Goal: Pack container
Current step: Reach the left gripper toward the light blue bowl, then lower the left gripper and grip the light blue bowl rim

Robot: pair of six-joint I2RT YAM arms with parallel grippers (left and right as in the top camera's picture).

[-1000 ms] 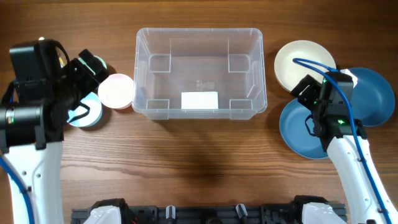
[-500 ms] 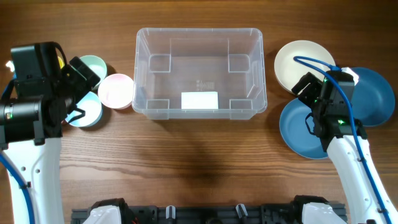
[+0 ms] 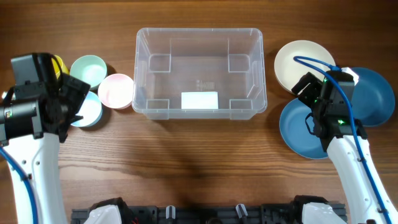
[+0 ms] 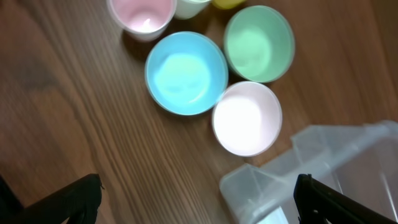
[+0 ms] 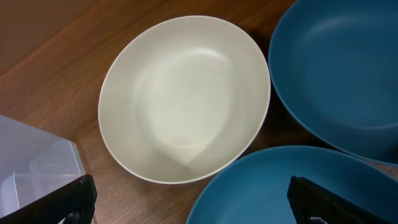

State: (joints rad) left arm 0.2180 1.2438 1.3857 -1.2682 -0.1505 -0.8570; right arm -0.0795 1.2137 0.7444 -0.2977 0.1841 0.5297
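Note:
My left gripper will pack the blue bowl upright into the container. For that, it should next grab the blue bowl's rim, away from the green bowl.
The container is a large clear plastic bin at the table's middle back, with only its white base label inside. One corner of it shows in the left wrist view and in the right wrist view. My left gripper is open and empty, above the table by the small bowls, left of the bin; its jaws hold nothing. My right gripper is open and empty over the cream bowl and a blue plate; its jaws hold nothing.
Small bowls stand left of the bin: green, pale pink, blue, yellow partly hidden by my arm. The left wrist view shows one more pink bowl. A second blue plate lies far right.
My left arm has drawn back to the left and toward the front, uncovering the green bowl. The right arm has not moved.

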